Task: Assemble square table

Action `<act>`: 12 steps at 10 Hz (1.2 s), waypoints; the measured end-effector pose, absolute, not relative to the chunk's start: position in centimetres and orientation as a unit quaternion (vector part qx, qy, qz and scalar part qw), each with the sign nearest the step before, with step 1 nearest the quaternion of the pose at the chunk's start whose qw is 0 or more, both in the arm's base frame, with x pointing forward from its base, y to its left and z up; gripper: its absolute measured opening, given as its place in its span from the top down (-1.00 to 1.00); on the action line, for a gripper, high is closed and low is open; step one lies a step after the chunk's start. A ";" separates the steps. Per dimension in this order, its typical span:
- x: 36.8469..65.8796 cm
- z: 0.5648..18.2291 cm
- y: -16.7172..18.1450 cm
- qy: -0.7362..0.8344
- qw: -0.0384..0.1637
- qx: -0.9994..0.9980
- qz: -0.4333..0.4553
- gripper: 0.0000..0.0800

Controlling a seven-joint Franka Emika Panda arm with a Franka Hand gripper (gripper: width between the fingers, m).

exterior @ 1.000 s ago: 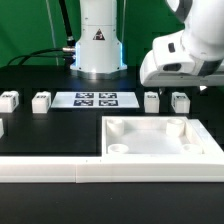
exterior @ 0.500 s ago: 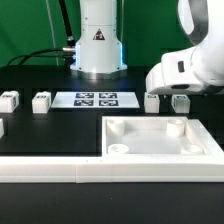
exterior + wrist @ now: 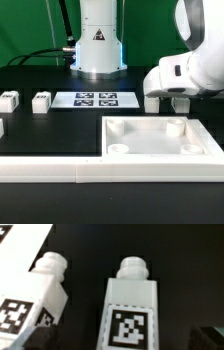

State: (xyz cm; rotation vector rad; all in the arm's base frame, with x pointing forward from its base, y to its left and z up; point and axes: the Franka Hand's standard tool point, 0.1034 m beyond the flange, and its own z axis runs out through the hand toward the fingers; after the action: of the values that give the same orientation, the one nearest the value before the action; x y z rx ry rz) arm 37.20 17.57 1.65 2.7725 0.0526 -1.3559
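My gripper's fingers are at the lower sides of the tagged leg block, so closing now would catch the block and it is time to close.
The square table slab (image 3: 160, 137) lies flat, rim up, at the exterior view's right front. Two white tagged leg blocks (image 3: 41, 101) lie flat at the back left, and a third (image 3: 2, 128) shows at the left edge. Two more leg blocks (image 3: 151, 102) lie flat at the back right, partly hidden by the arm's white hand (image 3: 185, 75), which hangs low over them. In the wrist view my gripper (image 3: 125, 339) is open, and its dark fingers (image 3: 40, 336) stand on either side of one leg block (image 3: 130, 303). The other leg block (image 3: 45, 288) lies just outside the fingers.
The marker board (image 3: 96, 99) lies at the back middle, in front of the robot base (image 3: 98, 45). A long white border rail (image 3: 100, 172) runs along the front edge, close to the slab.
The arm's hand has come down and moved slightly toward the exterior view's right, and now covers the tops of the two right leg blocks. Nothing else has moved.
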 end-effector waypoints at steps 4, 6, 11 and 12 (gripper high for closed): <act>37.1 1.5 17.5 0.012 0.029 0.897 -0.441 -0.07; 37.1 1.5 17.5 0.012 0.029 0.897 -0.441 0.28; 37.3 1.8 17.4 0.014 0.027 0.897 -0.442 0.28; 38.2 2.8 17.3 0.013 0.022 0.898 -0.439 0.28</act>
State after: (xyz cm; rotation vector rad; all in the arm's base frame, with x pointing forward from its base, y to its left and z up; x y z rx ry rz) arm 38.25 17.27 2.81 2.7825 0.0418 -1.3608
